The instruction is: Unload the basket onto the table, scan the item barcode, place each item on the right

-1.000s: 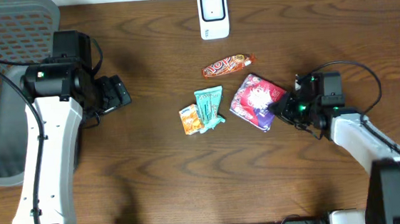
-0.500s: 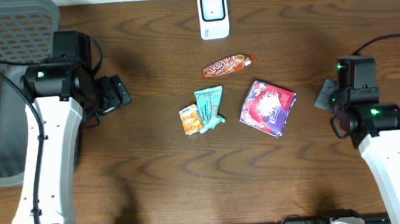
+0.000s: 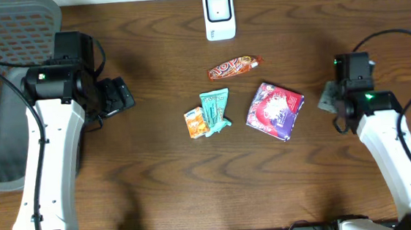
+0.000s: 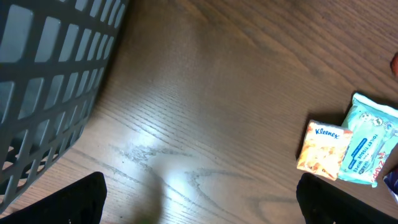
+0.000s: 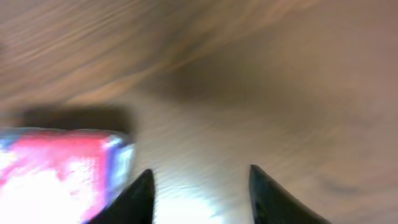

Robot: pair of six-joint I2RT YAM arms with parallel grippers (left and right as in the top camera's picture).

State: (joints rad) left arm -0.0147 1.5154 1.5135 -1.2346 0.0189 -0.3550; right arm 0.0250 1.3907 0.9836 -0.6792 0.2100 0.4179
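Observation:
I need to grip the red-and-purple packet (image 3: 274,109) by its nearest edge with my right gripper next. Its broad sides then stay uncovered, so I can turn it for the barcode scan.
The white barcode scanner (image 3: 219,15) stands at the table's far edge. Below it lie an orange candy wrapper (image 3: 234,68), a teal wipes pack (image 3: 216,108), an orange Kleenex pack (image 3: 196,122) and a red-and-purple packet (image 3: 274,109). My right gripper (image 3: 327,98) hovers just right of that packet, apart from it. In the right wrist view the right gripper (image 5: 199,186) stands open over bare wood, with the blurred packet (image 5: 56,168) to its left. My left gripper (image 3: 119,96) is wide open far to the left, holding nothing.
A grey mesh basket (image 3: 3,65) fills the far left corner and shows in the left wrist view as the basket (image 4: 50,81). The Kleenex pack (image 4: 322,148) and wipes pack (image 4: 367,149) lie to the right of the left gripper (image 4: 199,199).
The right gripper has let go of the red-and-purple packet, opened and drawn back to the right. The packet now lies flat, slightly shifted right. The left arm has not moved.

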